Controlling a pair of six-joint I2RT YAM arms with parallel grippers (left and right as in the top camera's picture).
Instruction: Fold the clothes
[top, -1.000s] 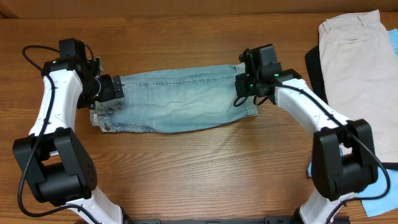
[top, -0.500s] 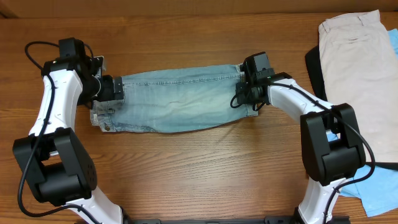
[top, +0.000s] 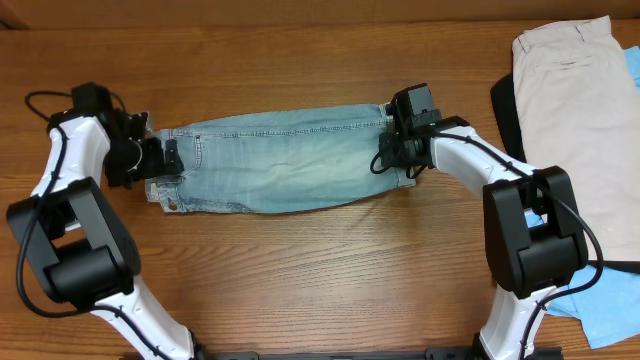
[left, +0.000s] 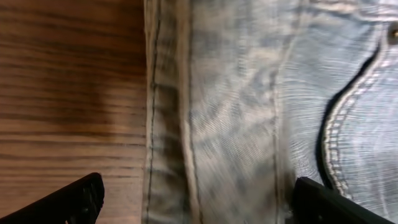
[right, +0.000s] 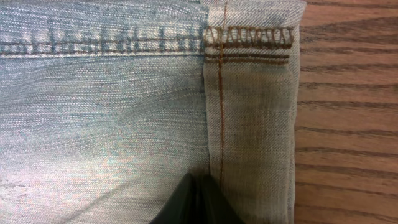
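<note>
The denim shorts (top: 285, 165) need to be folded with the waistband edge over onto the cuffed hem, so my left gripper should pick them up next by the waistband edge.
Faded light-blue denim shorts (top: 285, 165) lie flat, folded lengthwise, across the middle of the table, waistband to the left and cuffed hem to the right. My left gripper (top: 160, 158) is open at the waistband end; in the left wrist view its fingers (left: 199, 208) straddle the waistband edge (left: 168, 124), one over wood and one over denim by a pocket seam. My right gripper (top: 390, 152) is at the cuff end; in the right wrist view its fingers (right: 199, 199) are shut, tips pressed on the denim next to the cuff (right: 252, 106).
Beige shorts (top: 570, 90) lie folded at the back right on a black garment (top: 503, 105). A sky-blue garment (top: 610, 322) shows at the front right. The bare wood table (top: 300, 270) runs along the front.
My left gripper has slid left and slightly forward to the waistband's edge, and that end now lies flatter. My right arm's elbow swung in a second ago; its gripper stays at the cuff.
</note>
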